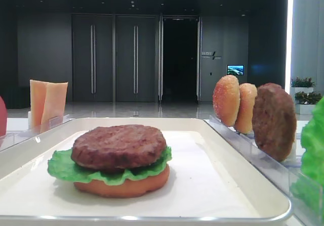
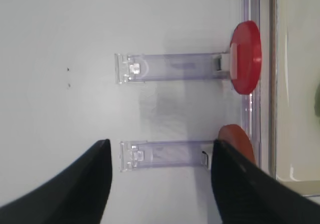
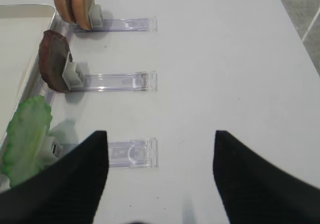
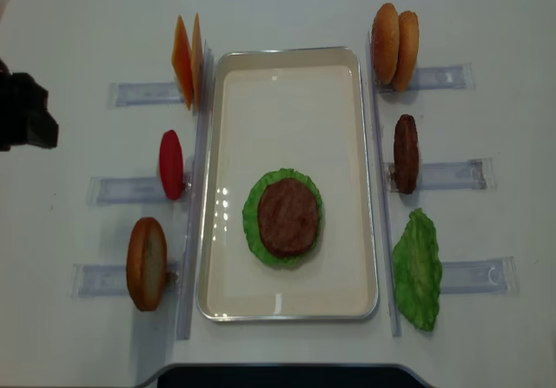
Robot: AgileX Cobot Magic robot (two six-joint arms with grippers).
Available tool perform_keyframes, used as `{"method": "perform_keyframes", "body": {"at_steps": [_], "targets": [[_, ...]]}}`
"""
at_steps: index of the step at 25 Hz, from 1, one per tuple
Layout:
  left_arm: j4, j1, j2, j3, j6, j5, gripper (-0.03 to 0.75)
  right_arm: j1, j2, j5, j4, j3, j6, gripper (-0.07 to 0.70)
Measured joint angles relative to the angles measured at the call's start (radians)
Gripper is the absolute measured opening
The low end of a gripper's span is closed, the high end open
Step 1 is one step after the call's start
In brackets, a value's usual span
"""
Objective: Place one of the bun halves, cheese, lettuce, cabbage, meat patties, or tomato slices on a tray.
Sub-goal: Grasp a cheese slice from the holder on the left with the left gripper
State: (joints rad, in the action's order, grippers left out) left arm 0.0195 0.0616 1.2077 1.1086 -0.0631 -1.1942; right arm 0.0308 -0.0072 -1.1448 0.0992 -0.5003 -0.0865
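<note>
My left gripper grabs one cheese slice by its free top edge next, since the cheese slices stand upright close together in the rack.
On the cream tray lies a stack: a bun half, lettuce and a meat patty on top. Left of the tray stand cheese slices, a red tomato slice and a bun half. To its right stand two bun halves, a patty and lettuce. My left gripper is open over a clear rack, near the tomato slice. My right gripper is open over bare table, right of the lettuce. Cabbage is out of view.
Clear plastic racks lie on the white table on both sides of the tray. A black part of the left arm shows at the left edge of the top view. Long clear rails run along the tray's sides.
</note>
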Motion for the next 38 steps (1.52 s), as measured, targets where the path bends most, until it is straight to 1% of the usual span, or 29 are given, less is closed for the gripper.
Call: {"method": "perform_keyframes", "body": {"at_steps": [5, 10, 16, 25, 28, 30, 34, 38], "targets": [[-0.002, 0.000, 0.122, 0.134, 0.009, -0.017, 0.475, 0.000, 0.000, 0.000, 0.000, 0.000, 0.000, 0.461], [-0.004, 0.000, 0.249, 0.289, 0.018, -0.023, 0.475, 0.000, 0.000, 0.000, 0.000, 0.000, 0.000, 0.461], [-0.012, 0.000, 0.419, 0.464, 0.048, -0.042, 0.475, 0.000, 0.000, 0.000, 0.000, 0.000, 0.000, 0.461], [-0.019, 0.000, 0.678, 0.766, 0.051, -0.045, 0.475, 0.000, 0.000, 0.000, 0.000, 0.000, 0.000, 0.461], [-0.019, 0.000, 0.759, 0.849, 0.063, -0.045, 0.475, 0.000, 0.000, 0.000, 0.000, 0.000, 0.000, 0.461], [-0.019, 0.000, 0.792, 0.878, 0.063, -0.045, 0.475, 0.000, 0.000, 0.000, 0.000, 0.000, 0.000, 0.461], [-0.026, -0.008, 0.824, 0.888, 0.080, -0.045, 0.475, 0.000, 0.000, 0.000, 0.000, 0.000, 0.000, 0.461], [-0.031, -0.050, 0.841, 0.888, 0.105, -0.045, 0.475, 0.000, 0.000, 0.000, 0.000, 0.000, 0.000, 0.461]]}}
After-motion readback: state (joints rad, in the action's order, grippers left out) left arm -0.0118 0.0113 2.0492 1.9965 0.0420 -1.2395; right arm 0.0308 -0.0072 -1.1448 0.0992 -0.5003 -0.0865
